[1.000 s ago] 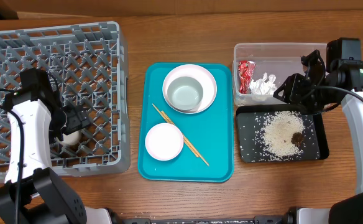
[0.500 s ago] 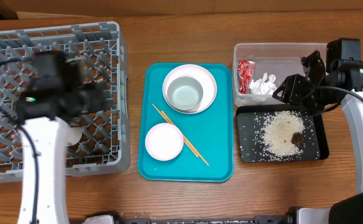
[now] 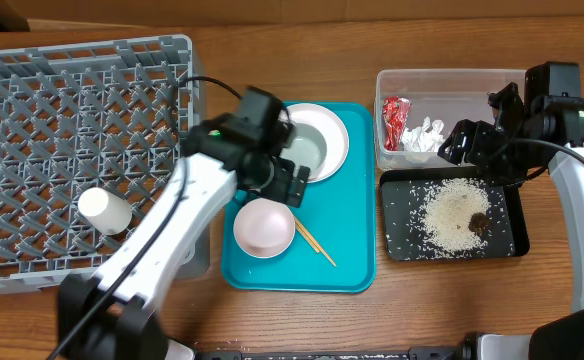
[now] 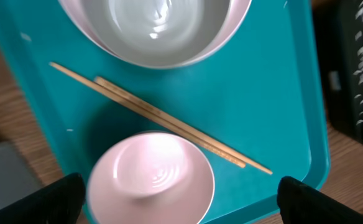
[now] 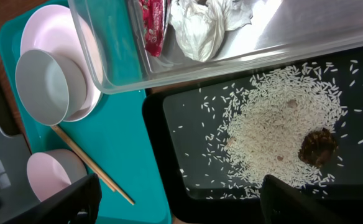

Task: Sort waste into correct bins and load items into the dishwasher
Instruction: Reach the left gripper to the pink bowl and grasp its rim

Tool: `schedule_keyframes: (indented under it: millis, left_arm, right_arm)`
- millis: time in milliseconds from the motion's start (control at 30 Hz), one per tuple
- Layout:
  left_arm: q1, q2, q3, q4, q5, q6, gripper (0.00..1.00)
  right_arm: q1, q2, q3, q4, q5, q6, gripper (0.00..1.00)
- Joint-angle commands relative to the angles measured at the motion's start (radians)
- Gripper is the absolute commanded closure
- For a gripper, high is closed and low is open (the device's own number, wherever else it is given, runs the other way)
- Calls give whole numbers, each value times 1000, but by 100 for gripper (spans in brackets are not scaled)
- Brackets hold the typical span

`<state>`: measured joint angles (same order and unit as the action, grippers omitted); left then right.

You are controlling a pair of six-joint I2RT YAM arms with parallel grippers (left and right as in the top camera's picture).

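Next, my left gripper grabs the pink bowl's (image 3: 264, 227) rim by the chopsticks, and the opposite side stays free to load it tilted into the dishwasher.
The grey dish rack (image 3: 82, 100) fills the left. A small white cup (image 3: 105, 211) lies in it. On the teal tray, a white bowl (image 3: 307, 150) sits on a white plate (image 3: 336, 125), with chopsticks (image 3: 317, 245) and a pink bowl (image 3: 264, 227) below. My left gripper (image 3: 280, 188) hovers open and empty over the pink bowl (image 4: 150, 180), fingertips (image 4: 63, 196) either side. My right gripper (image 3: 472, 145) is open and empty above the black tray (image 3: 397, 235), which holds rice (image 3: 455, 212) and a brown lump (image 3: 479, 221). The clear tub (image 3: 442, 75) holds the red wrapper (image 3: 393, 122) and the tissue (image 3: 424, 136).
The teal tray (image 3: 352, 260) lies between the rack and the bins. In the right wrist view the clear tub's wall (image 5: 107, 74) borders the black tray (image 5: 181, 143), with the chopsticks (image 5: 91, 165) at lower left. Bare wooden table lies in front.
My left arm has swung from the dish rack to above the teal tray, leaving the white cup lying in the rack. My right arm has not moved.
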<state>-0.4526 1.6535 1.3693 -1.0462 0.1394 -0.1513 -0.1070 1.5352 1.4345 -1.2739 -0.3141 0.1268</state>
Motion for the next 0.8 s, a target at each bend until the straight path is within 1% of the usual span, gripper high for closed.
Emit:
schedule_keyframes:
  millis: [0,67,100,133,267,300,333,433,500,567,633,667,700,767]
  left_arm:
    - [-39,89,-9,-14,11,-19,9]
    - [-53,137,-9,-31,11,-39,14]
    - [-62,163,-9,-42,12,-40,21]
    - [-68,179,-9,-49,11,-40,27]
    - [-81,249,-9,-60,12,-53,44]
    - [-84,271,-9,-64,18,-59,52]
    - [-85,278,-9,-66,23,-59,57]
    - [-85,284,-9,-68,43,-59,59]
    - [-85,284,-9,-68,42,-59,64]
    - [-84,284,-9,-70,42,-59,73]
    - [-85,284,-9,-80,42,-59,87]
    - [-85,284,-9,-87,42,-59,91]
    - [-84,284,-9,-91,42,-59,95]
    - [-84,284,-9,-99,42,-60,96]
  right_arm:
    - [-1,-29,27,3,7,-3,16]
    - [-1,-29,27,4,7,-3,16]
    - [-1,-29,27,4,7,-3,16]
    - [-1,-29,27,4,7,-3,16]
    - [-1,-29,27,4,7,-3,16]
    - [-1,-29,27,4,7,-3,16]
    - [-1,-29,27,3,7,-3,16]
    - [-1,-29,27,3,7,-3,16]
    - [-1,-29,27,0,7,-3,16]
    - [-1,-29,27,-2,7,-3,17]
    - [-1,-29,27,-2,7,-3,17]
    - [-1,-29,27,-2,7,-3,17]
    - [-1,-29,27,-3,7,-3,17]
    - [-1,-29,27,-4,7,-3,16]
